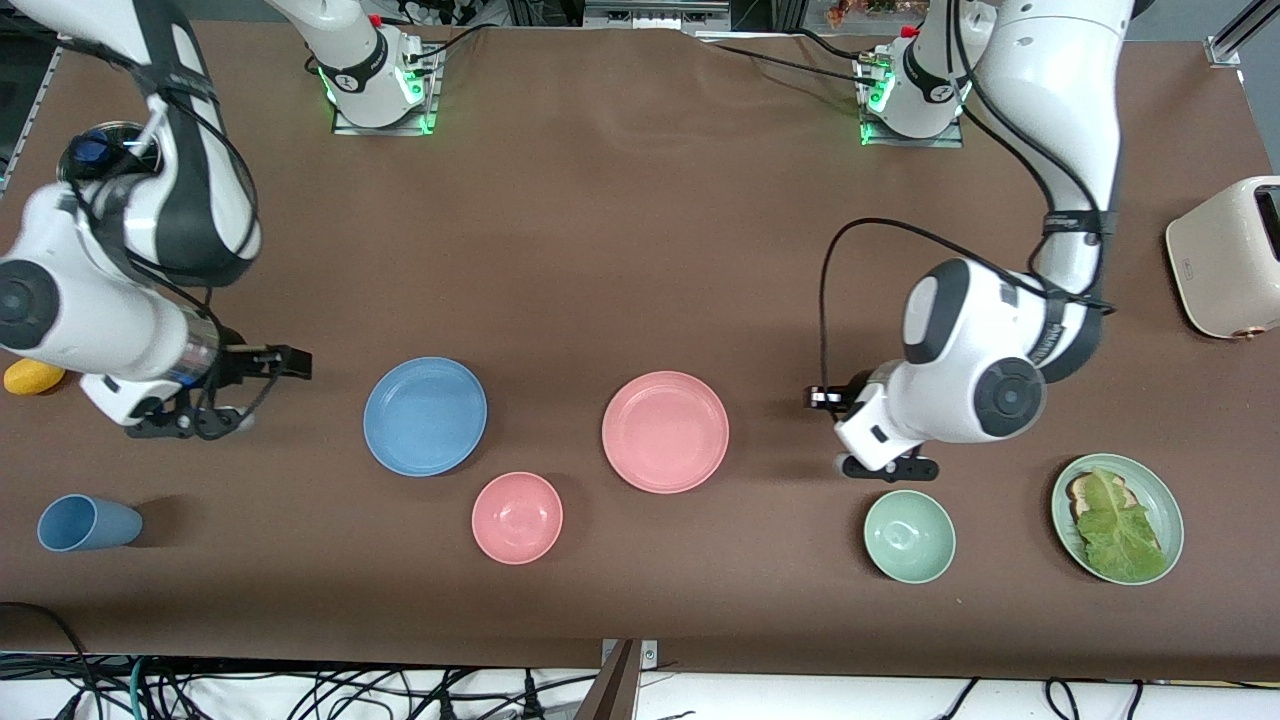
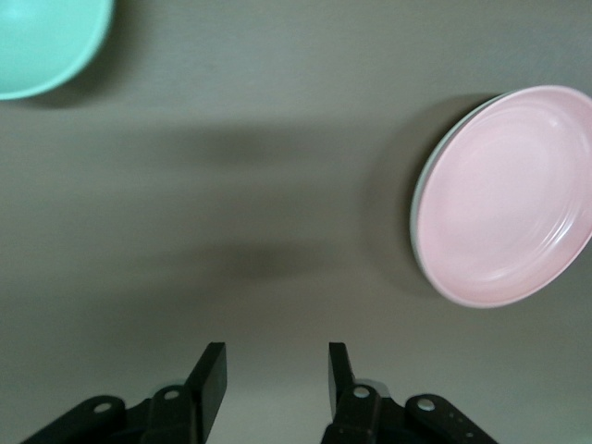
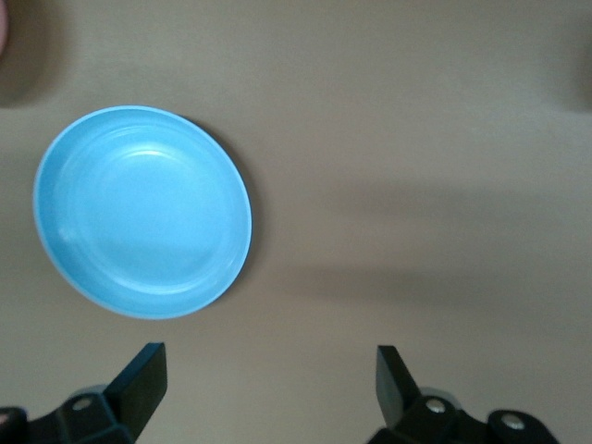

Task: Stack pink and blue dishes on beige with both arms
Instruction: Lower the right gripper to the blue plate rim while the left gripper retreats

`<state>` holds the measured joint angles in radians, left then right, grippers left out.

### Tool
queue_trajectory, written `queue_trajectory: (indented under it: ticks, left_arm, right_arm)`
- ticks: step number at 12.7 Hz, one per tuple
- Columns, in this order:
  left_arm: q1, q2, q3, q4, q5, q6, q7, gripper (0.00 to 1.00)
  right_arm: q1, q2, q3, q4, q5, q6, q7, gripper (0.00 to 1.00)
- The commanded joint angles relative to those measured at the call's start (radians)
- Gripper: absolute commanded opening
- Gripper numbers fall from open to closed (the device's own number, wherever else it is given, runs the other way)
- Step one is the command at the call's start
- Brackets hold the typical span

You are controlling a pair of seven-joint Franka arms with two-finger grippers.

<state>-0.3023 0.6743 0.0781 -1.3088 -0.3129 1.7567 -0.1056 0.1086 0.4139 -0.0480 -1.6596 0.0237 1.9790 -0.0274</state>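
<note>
The light blue plate needs to be stacked on the pink plate (image 1: 665, 431), so my right gripper should grab the light blue plate by its rim (image 1: 368, 402) next.
The light blue plate (image 1: 425, 415) (image 3: 141, 211) and the pink plate (image 1: 665, 431) (image 2: 509, 196) lie apart on the brown cloth, with nothing on either. In the left wrist view a thin pale edge runs along the pink plate's rim; it is a beige plate. Only the edge of the beige plate is in view, under the pink plate. My right gripper (image 1: 300, 363) (image 3: 269, 353) is open beside the blue plate, toward the right arm's end. My left gripper (image 1: 815, 398) (image 2: 276, 351) is open beside the pink plate, toward the left arm's end. Neither gripper holds anything.
A pink bowl (image 1: 517, 517) sits nearer the camera between the two plates. Also near the front are a pale green bowl (image 1: 909, 536) (image 2: 37, 42), a green plate with toast and lettuce (image 1: 1117, 517) and a lying blue cup (image 1: 88, 523). A cream toaster (image 1: 1225, 257) stands at the left arm's end.
</note>
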Motion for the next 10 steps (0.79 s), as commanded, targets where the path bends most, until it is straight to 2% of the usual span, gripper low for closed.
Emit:
queue_trajectory:
  ticks: [1,3,4,5,6,8,10]
  left_arm:
    - [0.078,-0.025,-0.005,0.011,0.026,-0.091,0.081,0.56]
    - [0.118,-0.033,-0.001,0.011,0.041,-0.121,0.081,0.65]
    - [0.143,-0.041,-0.004,0.011,0.060,-0.128,0.081,0.73]
    - [0.155,-0.045,-0.003,0.010,0.072,-0.143,0.081,0.96]
    - [0.181,-0.048,-0.004,0.011,0.084,-0.158,0.081,1.00]
    - [0.206,-0.062,-0.005,0.009,0.130,-0.164,0.083,1.00]
    - [0.230,-0.082,-0.008,0.009,0.173,-0.169,0.083,1.00]
  right_arm:
    - [0.000,-0.004,0.007,-0.138,0.015,0.203,0.007,1.00]
    - [0.005,0.037,0.011,-0.178,0.015,0.309,0.020,0.99]
    - [0.005,0.061,0.022,-0.180,0.015,0.340,0.042,0.99]
    - [0.009,0.083,0.037,-0.180,0.015,0.369,0.073,0.99]
    - [0.017,0.106,0.042,-0.174,0.013,0.407,0.081,0.99]
    - [0.026,0.163,0.043,-0.169,0.013,0.487,0.083,0.99]
    - [0.025,0.195,0.042,-0.169,0.013,0.537,0.081,0.93]
